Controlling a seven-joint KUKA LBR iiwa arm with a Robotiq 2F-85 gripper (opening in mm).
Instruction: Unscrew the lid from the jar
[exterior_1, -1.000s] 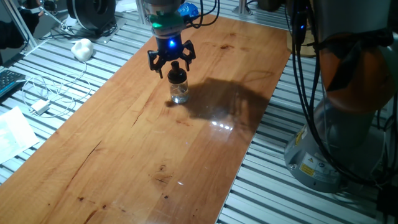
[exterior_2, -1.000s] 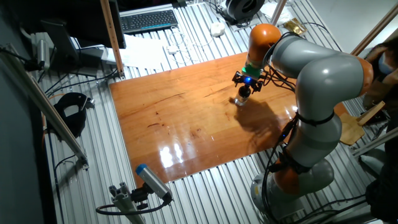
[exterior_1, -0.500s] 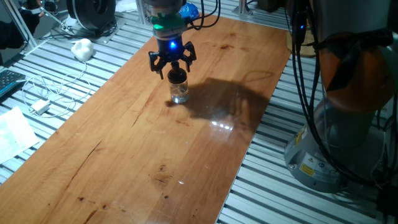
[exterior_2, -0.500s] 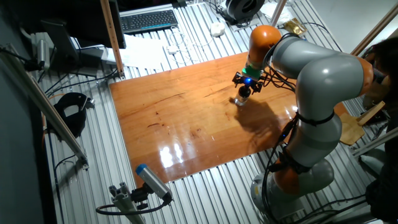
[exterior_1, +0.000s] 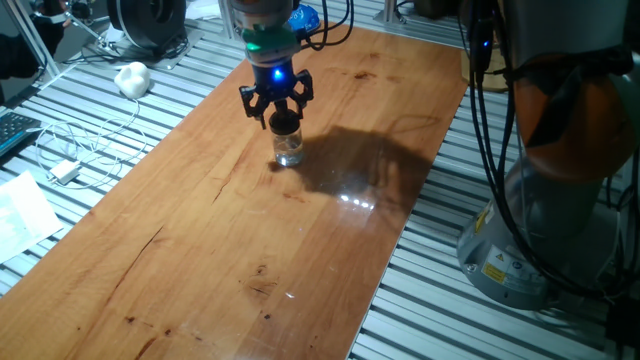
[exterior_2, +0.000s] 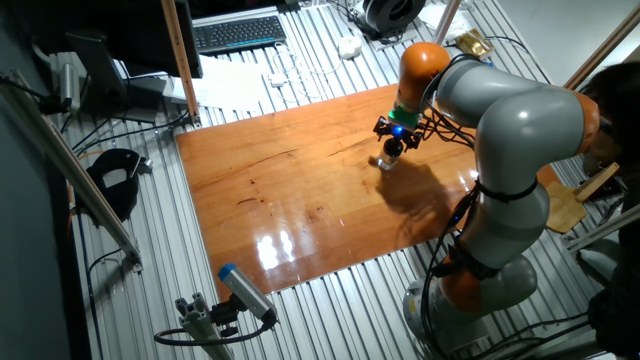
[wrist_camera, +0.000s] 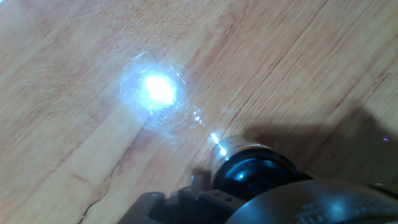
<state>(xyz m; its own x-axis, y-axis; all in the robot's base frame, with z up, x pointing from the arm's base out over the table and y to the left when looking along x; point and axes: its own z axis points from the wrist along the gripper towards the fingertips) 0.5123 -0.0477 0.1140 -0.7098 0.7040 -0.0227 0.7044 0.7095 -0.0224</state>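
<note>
The robot's gripper will next unscrew the black lid from the glass jar (exterior_1: 290, 150), so it will grab the lid by its round rim (exterior_1: 285, 128).
A small clear glass jar (exterior_1: 290, 150) stands upright on the wooden table (exterior_1: 250, 230), capped by its black lid (exterior_1: 284, 120). My gripper (exterior_1: 277, 108) hangs straight above it, with a blue light glowing on the hand. Its black fingers (exterior_1: 249, 104) are spread on either side of the lid's top, wider than the lid, so it is open. The other fixed view shows the gripper (exterior_2: 397, 134) over the jar (exterior_2: 386, 160). In the hand view the lid (wrist_camera: 252, 171) is a dark round cap at the bottom edge, and the fingertips are blurred.
The table (exterior_2: 300, 190) sits on a ribbed metal bench. A white lump (exterior_1: 132, 78) and white cables (exterior_1: 70, 150) lie off its left side. The robot's grey base (exterior_1: 560, 200) is at the right. A glare spot (wrist_camera: 155, 90) falls on the wood.
The gripper has sunk slightly toward the lid and its fingers have drawn in a little. The jar has not moved.
</note>
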